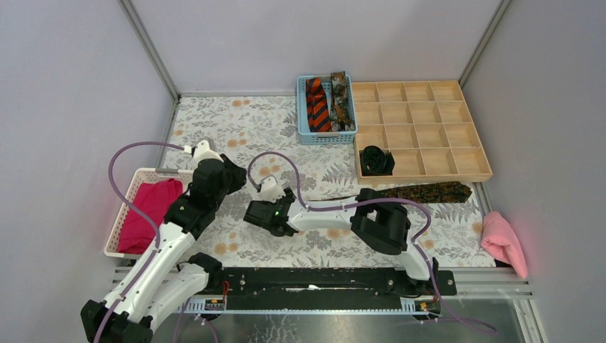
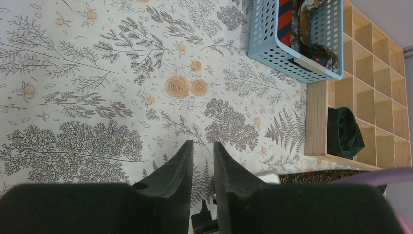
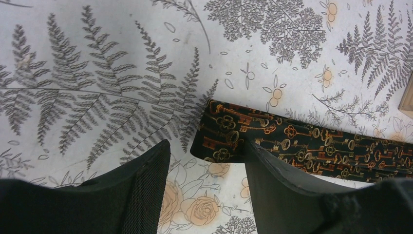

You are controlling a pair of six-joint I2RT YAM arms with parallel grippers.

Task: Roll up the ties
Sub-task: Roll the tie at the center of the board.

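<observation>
I should next grab the black tie with the gold key pattern with my right gripper near its narrow end (image 3: 212, 134). Then my right gripper will fold that end over for rolling.
A black tie (image 1: 429, 191) with a gold key pattern lies flat as a long strip on the floral table, in front of the wooden tray. Its narrow end (image 3: 219, 131) lies just ahead of my right gripper (image 3: 207, 146), which is open and empty, with one finger over the tie's edge. The right gripper (image 1: 275, 218) sits at mid-table. My left gripper (image 2: 202, 144) hovers left of it (image 1: 234, 175), jaws a narrow gap apart and empty. A black coiled tie (image 1: 376, 160) sits in a tray compartment (image 2: 345, 132). An orange-and-black striped tie (image 1: 316, 103) and a mottled tie (image 1: 341, 100) lie in the blue basket.
The blue basket (image 1: 304, 121) stands at the back centre. The wooden compartment tray (image 1: 421, 176) is at the back right. A white basket (image 1: 118, 229) with a magenta cloth (image 1: 150, 211) is at the left. A pink cloth (image 1: 502, 241) lies at the right edge.
</observation>
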